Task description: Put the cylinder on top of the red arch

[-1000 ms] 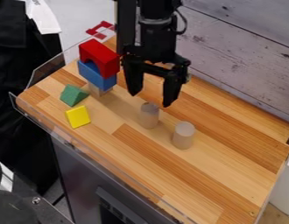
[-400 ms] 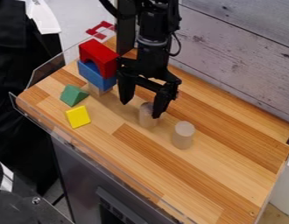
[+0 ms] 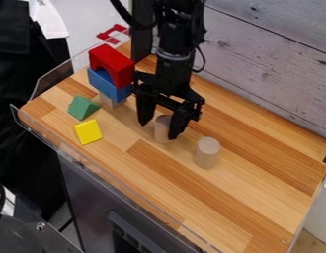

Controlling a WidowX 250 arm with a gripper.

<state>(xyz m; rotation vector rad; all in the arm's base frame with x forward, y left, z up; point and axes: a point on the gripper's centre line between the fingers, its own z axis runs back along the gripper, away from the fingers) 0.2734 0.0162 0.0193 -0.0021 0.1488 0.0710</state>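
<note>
The robot's gripper will grab the pale wooden cylinder by its curved side next, so that it can stand the cylinder on top of the red arch (image 3: 113, 64).
The black gripper (image 3: 159, 129) hangs low over the middle of the table, its two fingers spread on either side of the left wooden cylinder (image 3: 163, 129). That cylinder stands upright, partly covered by the right finger. A second upright cylinder (image 3: 206, 152) is a little to the right and nearer the front. At the back left, the red arch (image 3: 113, 64) rests on top of a blue arch (image 3: 107, 87), which sits on wooden block pieces (image 3: 113, 101).
Left of the cylinders lie a green triangular block (image 3: 82, 107) and a yellow block (image 3: 88, 132). A clear plastic rim (image 3: 60, 73) runs along the table's left side. A plank wall (image 3: 271, 64) stands behind the wooden table (image 3: 245, 207).
The gripper has moved down and slightly left, from above and behind the left cylinder to around it. The arches, the blocks and the other cylinder have stayed in place.
</note>
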